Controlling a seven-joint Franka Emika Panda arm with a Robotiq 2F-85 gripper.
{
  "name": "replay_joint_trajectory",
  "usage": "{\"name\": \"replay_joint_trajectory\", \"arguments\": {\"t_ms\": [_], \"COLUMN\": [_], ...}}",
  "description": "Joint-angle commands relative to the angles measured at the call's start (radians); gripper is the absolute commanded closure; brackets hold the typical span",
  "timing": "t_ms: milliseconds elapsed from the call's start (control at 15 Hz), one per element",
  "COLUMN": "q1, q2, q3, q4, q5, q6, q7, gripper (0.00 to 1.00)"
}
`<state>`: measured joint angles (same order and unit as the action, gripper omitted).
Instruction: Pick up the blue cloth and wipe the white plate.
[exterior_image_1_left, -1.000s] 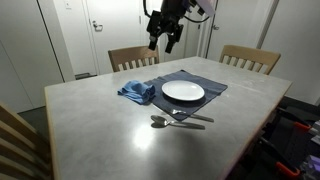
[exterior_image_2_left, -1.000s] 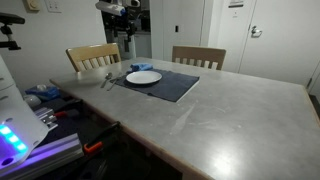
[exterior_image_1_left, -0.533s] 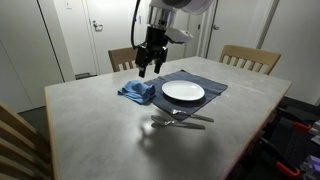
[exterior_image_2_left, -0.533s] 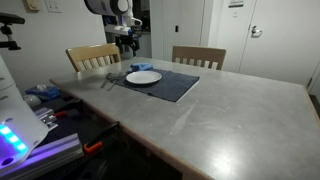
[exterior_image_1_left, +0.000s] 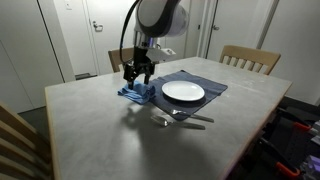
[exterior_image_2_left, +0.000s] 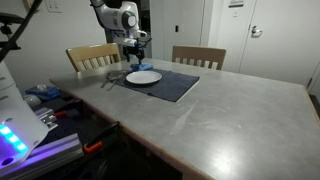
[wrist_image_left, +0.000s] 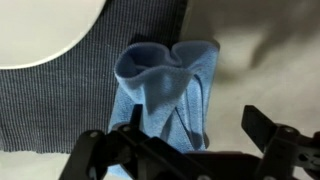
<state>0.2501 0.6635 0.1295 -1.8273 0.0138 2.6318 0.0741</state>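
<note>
My gripper will next pinch the blue cloth (exterior_image_1_left: 136, 93) from above across its crumpled folds, leaving loose fabric free beyond my fingers to wipe the white plate.
The blue cloth (exterior_image_1_left: 136, 93) lies crumpled on the table at the edge of the dark placemat (exterior_image_1_left: 215, 87), beside the white plate (exterior_image_1_left: 183, 92). In the wrist view the cloth (wrist_image_left: 165, 85) fills the middle, with the plate's rim (wrist_image_left: 40, 30) at top left. My gripper (exterior_image_1_left: 139, 76) hangs just above the cloth, open, with its fingers (wrist_image_left: 192, 128) straddling the cloth's near end. It also shows in an exterior view (exterior_image_2_left: 135, 55), low over the cloth; the cloth is visible there.
A spoon and fork (exterior_image_1_left: 180, 119) lie on the table in front of the plate. Wooden chairs (exterior_image_1_left: 248, 58) stand behind the table, another (exterior_image_2_left: 92, 56) at its end. The robot's own black stand is beside the table.
The gripper has moved down and sideways from high above the plate to just over the blue cloth. The cloth and plate have not moved.
</note>
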Motion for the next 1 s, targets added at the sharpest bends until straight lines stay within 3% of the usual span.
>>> {"name": "replay_joint_trajectory", "arguments": {"t_ms": [0,267,467,533,667,933], "q1": [0.038,0.063,0.057,0.058,0.057,0.055], "q2": [0.072,0.097,0.094,0.093,0.090,0.083], "q3": [-0.045,-0.088,-0.080,-0.080,-0.078,-0.079], "q4": [0.070,0.089,0.089,0.089,0.089,0.087], "q5": [-0.030,-0.056,-0.047,-0.047,-0.044,-0.042], "q6": [-0.023,-0.023,-0.027,-0.027,-0.028,-0.027], "q7": [0.064,0.102,0.101,0.103,0.105,0.109], "gripper": [0.00,0.00,0.03,0.27,0.32,0.62]}}
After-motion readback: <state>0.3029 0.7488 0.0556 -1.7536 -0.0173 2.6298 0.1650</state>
